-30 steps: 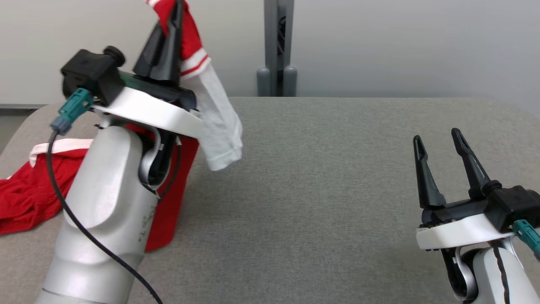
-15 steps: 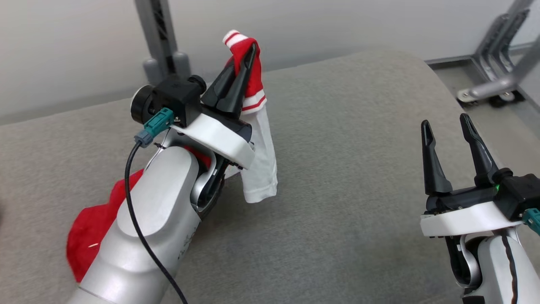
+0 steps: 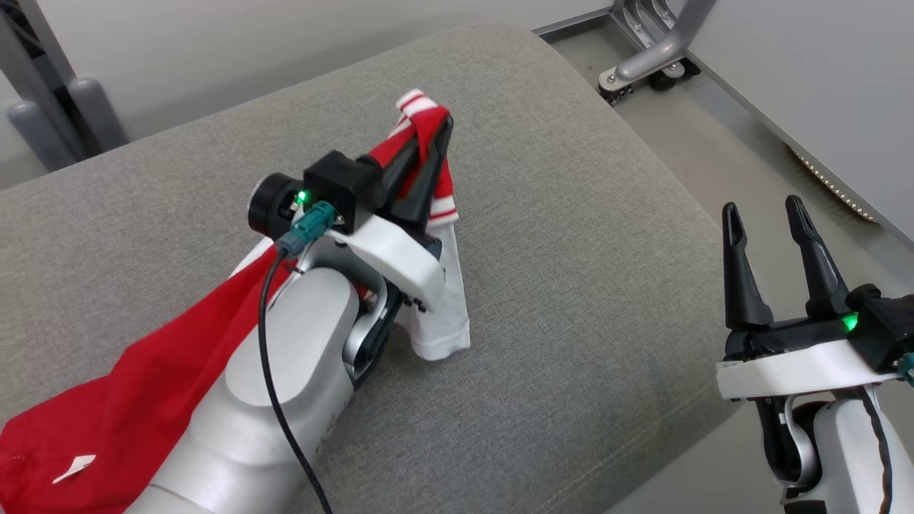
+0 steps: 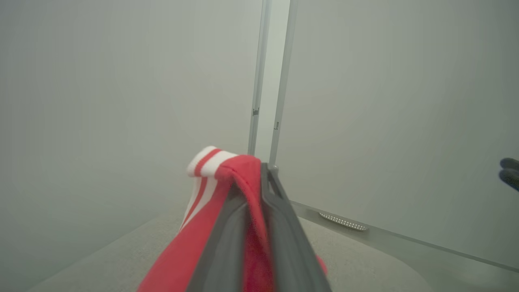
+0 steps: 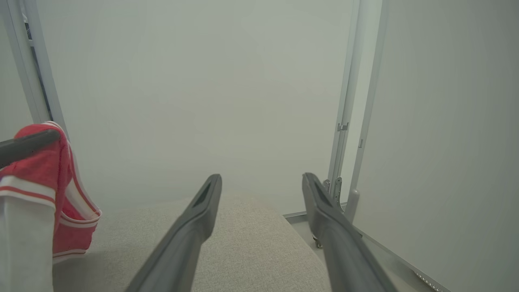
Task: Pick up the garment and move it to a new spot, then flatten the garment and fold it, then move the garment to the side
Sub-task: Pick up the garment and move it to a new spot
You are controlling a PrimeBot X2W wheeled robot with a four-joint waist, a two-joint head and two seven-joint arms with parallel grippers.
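Observation:
My right gripper should next grab the garment's red bottom hem to spread the garment [image 3: 143, 385] flat for folding.
The garment [image 3: 143, 385] is red with white-and-red striped trim and a white sleeve [image 3: 446, 314]. My left gripper [image 3: 437, 127] is shut on its red shoulder, beside the striped trim, and holds that part up above the grey padded table [image 3: 571, 214]. The red body trails down and left along my forearm to the table. In the left wrist view the fingers [image 4: 279, 211] pinch red cloth [image 4: 211, 162] at their tips. My right gripper [image 3: 761, 207] stands open and empty past the table's right corner. The right wrist view shows its gap [image 5: 261, 177], with the garment [image 5: 36, 174] hanging at the left.
The table's rounded right edge [image 3: 685, 214] drops to the floor [image 3: 735, 128]. A metal frame on castors [image 3: 643, 64] stands beyond the far right corner, with a pale wall panel behind it. Two grey posts [image 3: 43, 121] rise behind the table at the far left.
The head camera has swung right and tilted down, so the table's right corner and the floor now show. My left gripper keeps its hold and the garment hangs lower. The right gripper stays open.

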